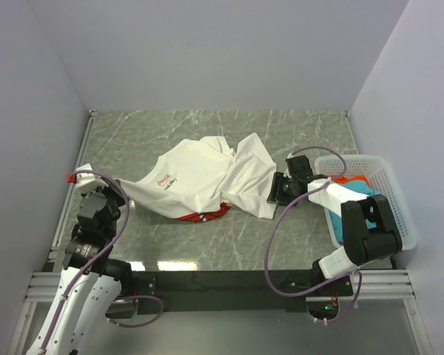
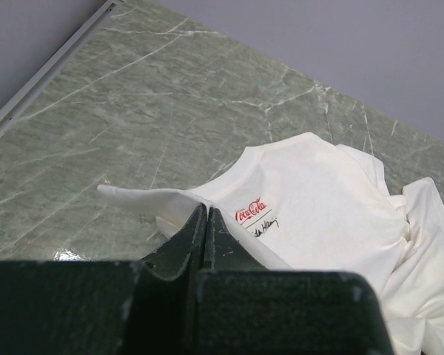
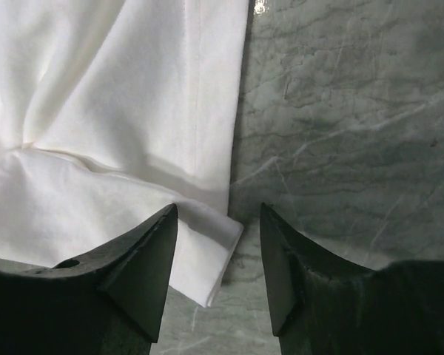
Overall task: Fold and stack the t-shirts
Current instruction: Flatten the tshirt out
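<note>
The shirt's folded corner has its fold level with my right gripper's lowered fingers in the right wrist view, so I should close on the corner now.
The white t-shirt (image 1: pixel 207 177) lies crumpled in the middle of the green marble table, its small Coca-Cola neck label (image 2: pixel 251 211) facing up and a strip of red print (image 1: pixel 203 216) showing under its near edge. My left gripper (image 1: pixel 118 194) is shut on the shirt's left edge (image 2: pixel 205 211). At the shirt's right side my right gripper (image 1: pixel 272 194) is open, and the shirt's folded corner (image 3: pixel 214 244) lies flat on the table between the fingers, nearer the left finger (image 3: pixel 144 259). The teal t-shirt (image 1: pixel 359 192) and the red-orange t-shirt (image 1: pixel 348 179) sit in the basket.
A white plastic mesh basket (image 1: pixel 399 200) stands at the table's right edge beside the right arm. Grey walls close in the table on the left, back and right. The small red piece (image 1: pixel 70 177) at the table's left edge is part of my left gripper.
</note>
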You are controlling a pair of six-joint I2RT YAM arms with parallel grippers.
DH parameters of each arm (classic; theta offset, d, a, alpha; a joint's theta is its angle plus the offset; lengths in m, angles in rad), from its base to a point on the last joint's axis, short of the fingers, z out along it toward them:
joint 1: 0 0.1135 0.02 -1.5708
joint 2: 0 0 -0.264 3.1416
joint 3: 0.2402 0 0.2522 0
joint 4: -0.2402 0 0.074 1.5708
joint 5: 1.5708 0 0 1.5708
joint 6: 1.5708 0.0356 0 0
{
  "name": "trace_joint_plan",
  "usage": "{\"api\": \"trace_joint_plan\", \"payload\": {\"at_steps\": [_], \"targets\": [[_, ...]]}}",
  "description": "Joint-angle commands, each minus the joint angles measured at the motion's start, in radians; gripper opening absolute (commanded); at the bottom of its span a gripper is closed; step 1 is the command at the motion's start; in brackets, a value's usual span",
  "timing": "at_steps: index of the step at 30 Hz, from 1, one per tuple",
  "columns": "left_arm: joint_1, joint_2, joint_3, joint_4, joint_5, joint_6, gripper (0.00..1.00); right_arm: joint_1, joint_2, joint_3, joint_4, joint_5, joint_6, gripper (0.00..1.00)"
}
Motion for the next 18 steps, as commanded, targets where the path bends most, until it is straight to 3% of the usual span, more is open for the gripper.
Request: {"api": "trace_joint_plan", "payload": {"at_steps": [1, 11, 18], "targets": [[0.005, -0.004, 0.010, 0.027, 0.012, 0.014, 0.00, 0.006, 0.017, -0.007, 0.025, -0.024, -0.024, 0.55], [0.005, 0.000, 0.011, 0.027, 0.015, 0.016, 0.01, 0.009, -0.004, -0.009, 0.025, -0.035, -0.041, 0.33], [0.005, -0.024, 0.005, 0.036, 0.015, 0.013, 0.01, 0.011, -0.061, 0.017, -0.030, 0.001, -0.062, 0.04]]}}
